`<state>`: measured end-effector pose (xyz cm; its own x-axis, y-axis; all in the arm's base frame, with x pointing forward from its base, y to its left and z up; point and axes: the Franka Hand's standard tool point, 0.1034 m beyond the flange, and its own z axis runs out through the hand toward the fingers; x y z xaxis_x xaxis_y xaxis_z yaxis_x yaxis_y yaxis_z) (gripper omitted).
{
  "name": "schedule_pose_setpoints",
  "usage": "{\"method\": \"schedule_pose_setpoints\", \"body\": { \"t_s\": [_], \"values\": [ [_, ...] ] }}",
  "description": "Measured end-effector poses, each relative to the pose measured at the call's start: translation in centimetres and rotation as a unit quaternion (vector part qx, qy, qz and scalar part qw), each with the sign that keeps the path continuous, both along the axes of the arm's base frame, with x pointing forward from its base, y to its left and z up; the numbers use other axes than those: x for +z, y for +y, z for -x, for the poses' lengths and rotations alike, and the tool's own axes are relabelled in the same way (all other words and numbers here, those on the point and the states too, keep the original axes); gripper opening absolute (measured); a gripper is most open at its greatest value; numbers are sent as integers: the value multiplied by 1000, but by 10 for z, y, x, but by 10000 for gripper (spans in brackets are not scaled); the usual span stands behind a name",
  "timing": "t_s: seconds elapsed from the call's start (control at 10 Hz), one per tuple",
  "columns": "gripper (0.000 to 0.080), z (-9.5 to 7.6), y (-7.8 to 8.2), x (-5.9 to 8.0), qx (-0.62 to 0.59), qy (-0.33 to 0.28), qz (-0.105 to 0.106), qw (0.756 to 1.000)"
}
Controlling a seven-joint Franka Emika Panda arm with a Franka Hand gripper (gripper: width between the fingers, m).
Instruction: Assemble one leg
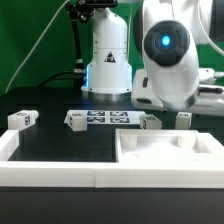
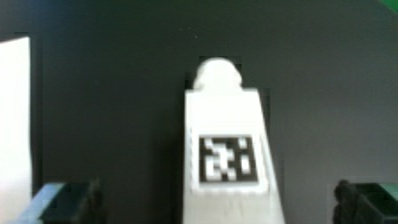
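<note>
My gripper grabs the white leg by its tagged end (image 2: pixel 233 204) next, since this leaves its rounded peg free to fit the rimmed panel.
In the wrist view a white leg (image 2: pixel 221 140) with a black-and-white tag lies on the black table, its rounded peg end pointing away from me. My gripper (image 2: pixel 217 205) is open. Its two dark fingertips (image 2: pixel 68 203) stand wide apart on either side of the leg's near end and do not touch it. In the exterior view the arm (image 1: pixel 170 60) leans low over the table and its body hides the fingers. A small white leg (image 1: pixel 150 122) lies just below it.
Other small white legs lie on the table at the exterior view's left (image 1: pixel 22 119), by the marker board (image 1: pixel 77 119) and at the right (image 1: pixel 184 119). The marker board (image 1: pixel 108 118) lies mid-table. The large white rimmed panel (image 1: pixel 165 152) sits in front. A white edge (image 2: pixel 15 100) shows in the wrist view.
</note>
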<state>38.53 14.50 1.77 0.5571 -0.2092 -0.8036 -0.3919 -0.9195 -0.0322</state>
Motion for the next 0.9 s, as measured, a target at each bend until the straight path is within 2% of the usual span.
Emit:
{"method": "schedule_pose_setpoints", "body": {
  "t_s": [0.5,0.7,0.8,0.9],
  "values": [
    [649,6,5,-9,6,2,2,1000],
    [623,6,5,-9,6,2,3,1000],
    [417,6,5,-9,6,2,3,1000],
    [417,6,5,-9,6,2,3,1000]
  ]
}}
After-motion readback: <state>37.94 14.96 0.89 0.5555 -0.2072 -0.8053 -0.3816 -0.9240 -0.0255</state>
